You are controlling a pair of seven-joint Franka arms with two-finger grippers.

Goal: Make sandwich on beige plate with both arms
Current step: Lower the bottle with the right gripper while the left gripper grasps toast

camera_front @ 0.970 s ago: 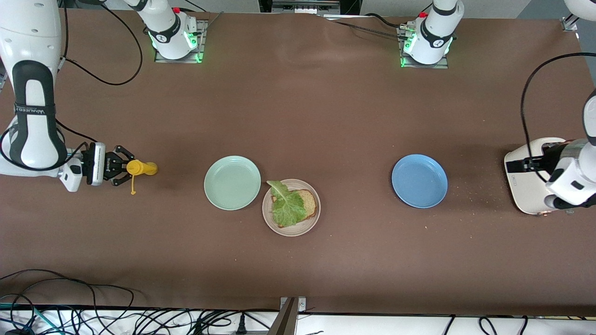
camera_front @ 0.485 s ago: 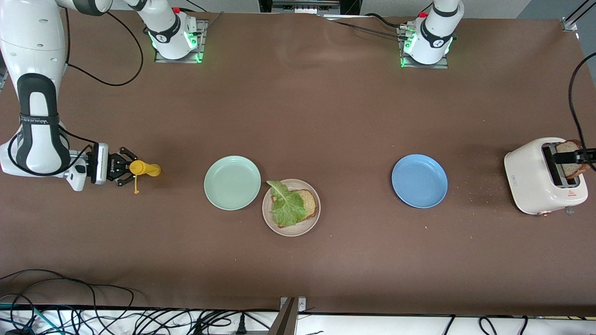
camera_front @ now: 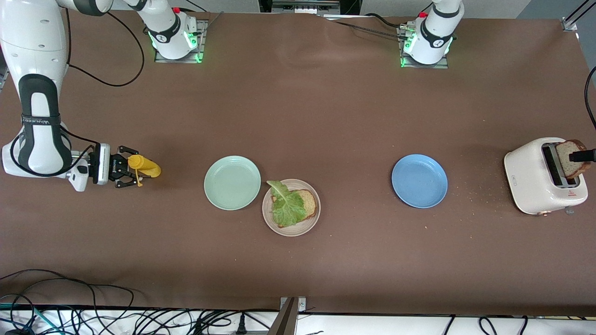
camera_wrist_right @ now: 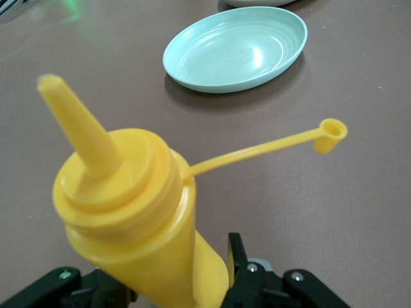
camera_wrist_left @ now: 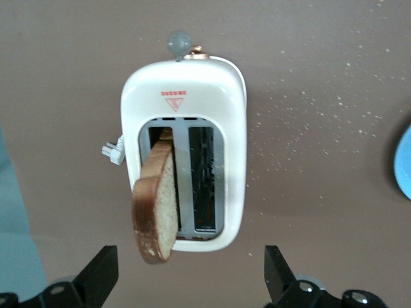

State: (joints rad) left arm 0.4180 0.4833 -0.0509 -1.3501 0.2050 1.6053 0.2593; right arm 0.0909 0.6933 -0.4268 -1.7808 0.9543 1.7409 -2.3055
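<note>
The bread slice should be grabbed by its crust edge outside the toaster slot [camera_front: 579,146] with my left gripper, so that it can cover the lettuce on the beige plate [camera_front: 308,228].
The beige plate [camera_front: 308,228] holds one bread slice [camera_front: 311,203] with a green lettuce leaf [camera_front: 287,208] lying on it. A second bread slice [camera_front: 569,159] stands up out of the slot of a white toaster [camera_front: 531,181] at the left arm's end of the table. In the left wrist view my left gripper [camera_wrist_left: 189,273] is open wide over the toaster [camera_wrist_left: 183,96], and the slice [camera_wrist_left: 157,205] is not between its fingers. Only a black tip of it [camera_front: 587,155] shows in the front view. My right gripper [camera_front: 129,171] is shut on a yellow squeeze bottle [camera_front: 145,167] [camera_wrist_right: 128,212] at the right arm's end.
A mint-green plate [camera_front: 232,182] [camera_wrist_right: 237,48] sits beside the beige plate, toward the right arm's end. A blue plate [camera_front: 419,180] [camera_wrist_left: 404,160] sits toward the toaster. The bottle's open cap [camera_wrist_right: 331,135] hangs on its strap. Crumbs lie near the toaster.
The left arm has drawn back off the view's edge, uncovering the toaster with the slice standing in it. The right gripper has tilted the yellow bottle slightly.
</note>
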